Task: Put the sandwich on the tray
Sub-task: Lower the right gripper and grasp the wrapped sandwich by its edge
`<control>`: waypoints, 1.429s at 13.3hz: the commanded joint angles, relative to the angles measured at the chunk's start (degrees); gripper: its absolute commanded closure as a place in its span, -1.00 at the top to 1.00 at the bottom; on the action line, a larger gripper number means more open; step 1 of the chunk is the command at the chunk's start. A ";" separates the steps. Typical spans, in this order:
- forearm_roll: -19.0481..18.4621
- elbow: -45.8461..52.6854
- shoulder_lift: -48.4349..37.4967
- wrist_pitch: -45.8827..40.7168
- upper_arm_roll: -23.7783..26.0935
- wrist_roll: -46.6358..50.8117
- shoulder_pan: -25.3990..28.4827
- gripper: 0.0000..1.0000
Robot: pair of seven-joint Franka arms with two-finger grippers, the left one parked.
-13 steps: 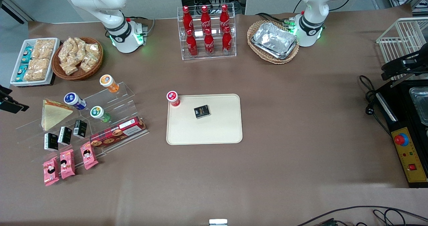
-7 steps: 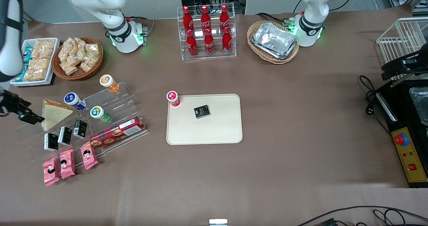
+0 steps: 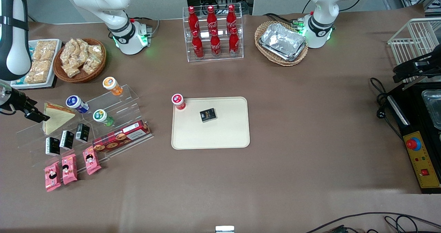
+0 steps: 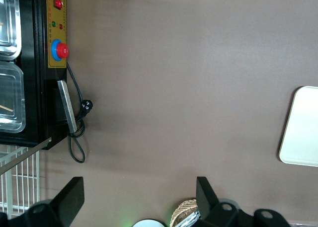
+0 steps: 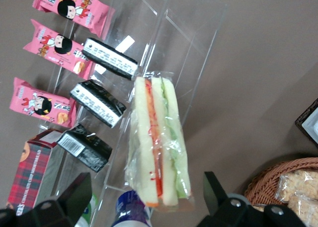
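The clear-wrapped sandwich needs to go onto the cream tray [image 3: 224, 133]. My right gripper will next grab the sandwich by its long cut edge with the filling [image 3: 61, 109] to move it there.
The sandwich [image 3: 57, 117] is a clear-wrapped wedge of pale bread leaning on the clear acrylic stand [image 3: 113, 103] toward the working arm's end of the table. In the right wrist view the sandwich [image 5: 156, 147] shows its red and green filling edge. My right gripper [image 3: 33, 115] hovers well above it, open, with the dark fingers [image 5: 79, 189] spread wide and not touching it. The gripper [image 5: 147, 199] holds nothing. The cream tray [image 3: 224, 133] lies flat at the table's middle; its corner [image 4: 303, 127] shows in the left wrist view.
On the tray stand a red-capped jar [image 3: 178, 101] and a small black box [image 3: 208, 115]. The stand also carries capped jars [image 3: 76, 103], black boxes [image 3: 67, 139], a plaid biscuit box [image 3: 120, 135] and pink snack packets [image 3: 69, 164]. A wicker snack basket [image 3: 80, 59] is nearby.
My right arm has swung into view from the table's end, bringing the gripper above and beside the sandwich. The sandwich and everything on the tray have stayed put.
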 commanded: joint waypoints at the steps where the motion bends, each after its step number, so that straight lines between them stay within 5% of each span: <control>1: -0.89 -6.23 -3.12 5.53 -0.94 -0.51 -0.24 1.00; 12: -0.54 -10.64 -1.45 15.66 -0.85 -0.42 0.28 0.92; 16: -0.45 -10.02 -1.10 15.66 -0.68 -2.60 0.55 -0.14; 18: 0.07 -9.24 -0.75 15.66 -0.76 -5.77 0.29 -0.47; 19: 0.08 -8.71 -0.40 15.57 -0.85 -6.22 0.20 -0.47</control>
